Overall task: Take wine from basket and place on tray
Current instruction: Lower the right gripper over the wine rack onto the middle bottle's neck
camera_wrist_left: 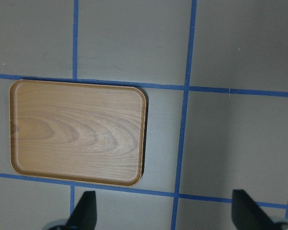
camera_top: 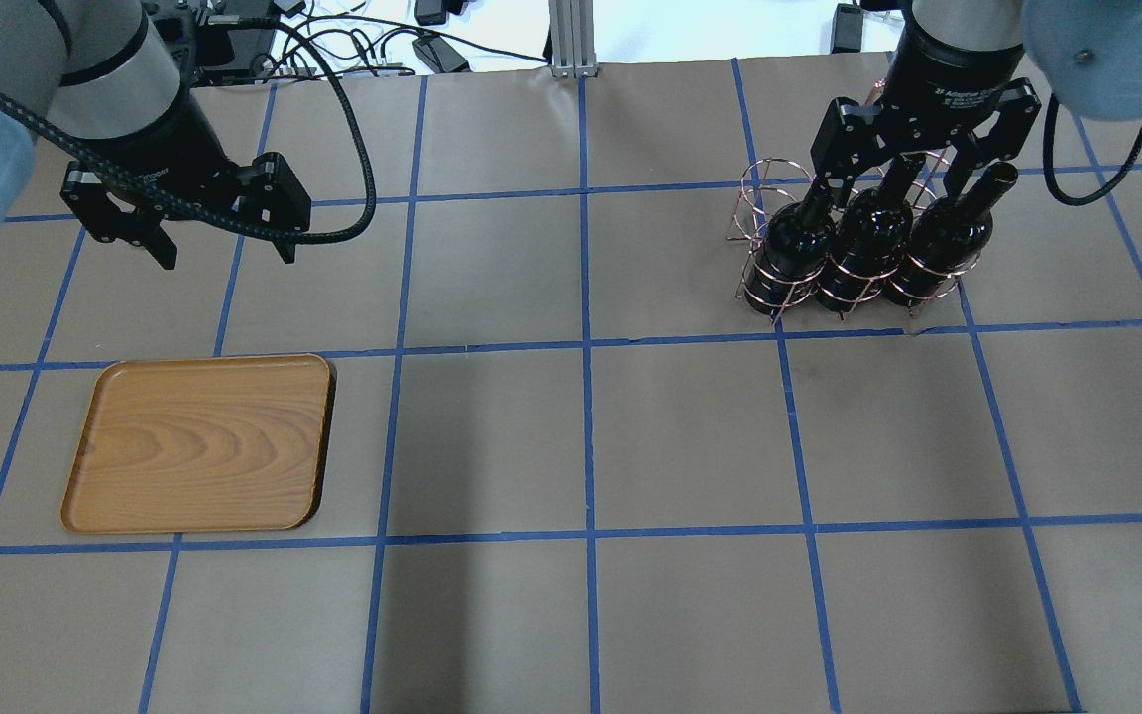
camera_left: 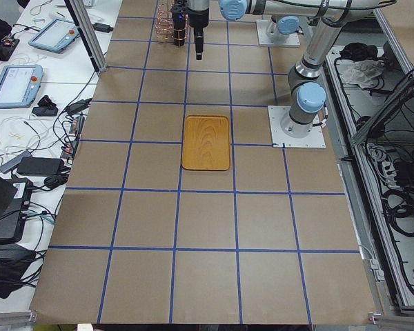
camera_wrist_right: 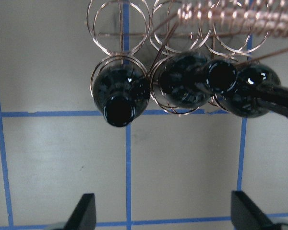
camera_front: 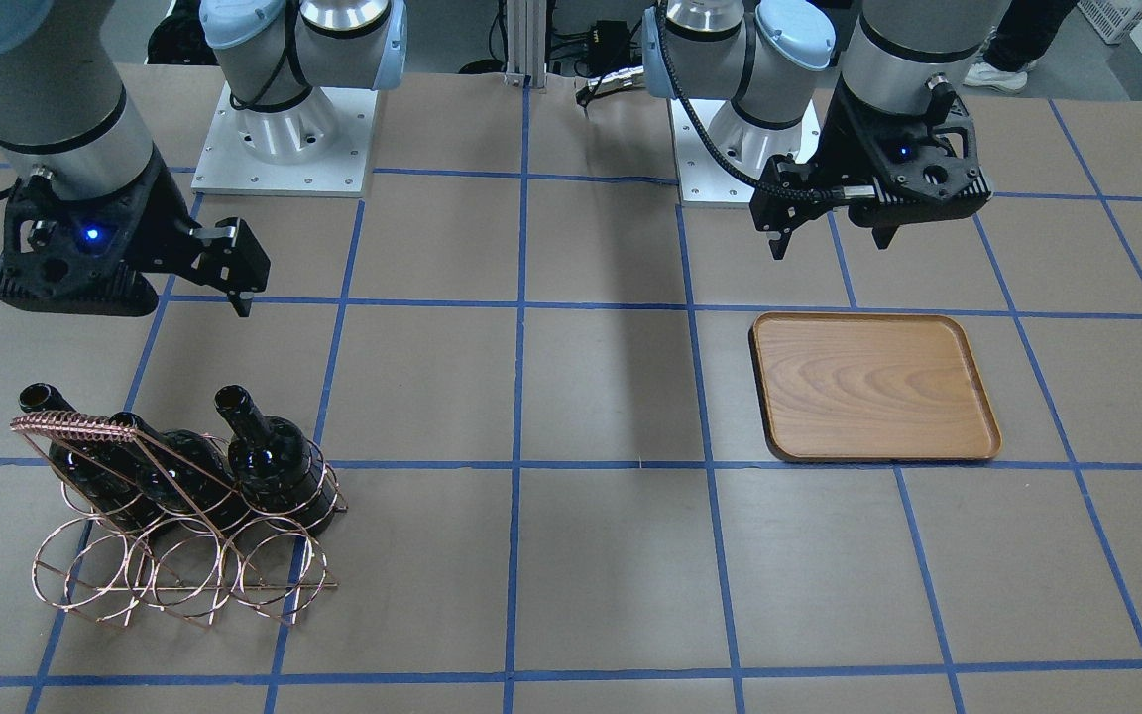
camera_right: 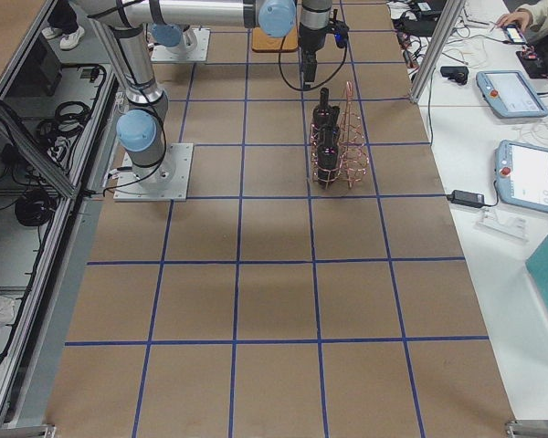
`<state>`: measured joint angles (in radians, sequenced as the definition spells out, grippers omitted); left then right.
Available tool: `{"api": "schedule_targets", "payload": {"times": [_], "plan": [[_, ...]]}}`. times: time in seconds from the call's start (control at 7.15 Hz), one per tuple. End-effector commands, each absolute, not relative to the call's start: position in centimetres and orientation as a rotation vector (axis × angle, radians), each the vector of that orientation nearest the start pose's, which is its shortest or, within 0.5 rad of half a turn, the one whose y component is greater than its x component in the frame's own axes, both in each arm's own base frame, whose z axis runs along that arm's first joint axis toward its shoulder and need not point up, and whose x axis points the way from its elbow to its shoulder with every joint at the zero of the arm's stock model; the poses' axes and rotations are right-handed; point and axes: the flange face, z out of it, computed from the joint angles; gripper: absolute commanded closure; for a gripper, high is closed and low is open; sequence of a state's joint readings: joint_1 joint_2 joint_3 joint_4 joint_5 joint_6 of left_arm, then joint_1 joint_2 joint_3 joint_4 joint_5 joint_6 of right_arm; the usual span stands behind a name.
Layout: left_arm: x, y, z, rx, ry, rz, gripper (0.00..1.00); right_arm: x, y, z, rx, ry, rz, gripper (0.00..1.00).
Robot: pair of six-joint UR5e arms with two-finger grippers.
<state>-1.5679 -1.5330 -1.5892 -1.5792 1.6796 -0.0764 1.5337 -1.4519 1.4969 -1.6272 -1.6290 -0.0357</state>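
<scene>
My right gripper grabs the middle bottle by its neck (camera_front: 133, 428) next, to take wine from the basket to the tray (camera_front: 873, 386).
Three dark wine bottles stand tilted in the near row of the copper wire basket (camera_top: 767, 188), necks up: one (camera_top: 794, 248), a second (camera_top: 863, 238), a third (camera_top: 938, 238). The basket's far row of rings is empty. My right gripper (camera_top: 893, 188) is open and hangs above the bottle necks, holding nothing. In the right wrist view the bottle mouths (camera_wrist_right: 119, 108) lie ahead of the open gripper (camera_wrist_right: 165, 213), below the coiled handle (camera_wrist_right: 230, 19). The wooden tray (camera_top: 199, 441) lies bare on the robot's left side. My left gripper (camera_top: 226, 253) is open and empty, above the table beside the tray (camera_wrist_left: 77, 132).
Brown table paper with a blue tape grid. Both arm bases (camera_front: 284, 139) stand on the robot's side, with an aluminium post (camera_top: 566, 35) and cables at the far edge. Tablets and gear (camera_left: 17, 83) lie on a side bench beyond the table.
</scene>
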Motion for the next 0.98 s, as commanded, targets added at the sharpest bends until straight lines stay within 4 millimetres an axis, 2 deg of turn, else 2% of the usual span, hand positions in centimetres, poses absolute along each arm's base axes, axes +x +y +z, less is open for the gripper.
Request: {"api": "schedule_targets", "payload": {"times": [0.0,0.14,0.42,0.56,0.84], "plan": [[-12.1,-47.8,49.8,-0.120,3.031,-0.031,0.00,7.0,-58.1,44.4,0.074,3.182,-0.071,0.00],[-12.1,-47.7,50.3,-0.121,3.034,-0.050,0.00,5.1,-58.3,44.2,0.079,3.181,-0.057,0.00],[-12.5,-47.4,50.3,-0.109,3.035,-0.048,0.00,4.4,-59.4,42.1,-0.060,3.179,-0.007,0.01],[-12.5,-47.2,50.5,-0.110,3.033,-0.055,0.00,4.4,-59.7,41.2,-0.054,3.172,0.018,0.03],[-12.2,-48.3,49.5,-0.119,3.031,-0.050,0.00,4.5,-61.5,39.6,-0.072,3.146,-0.055,0.07]]}}
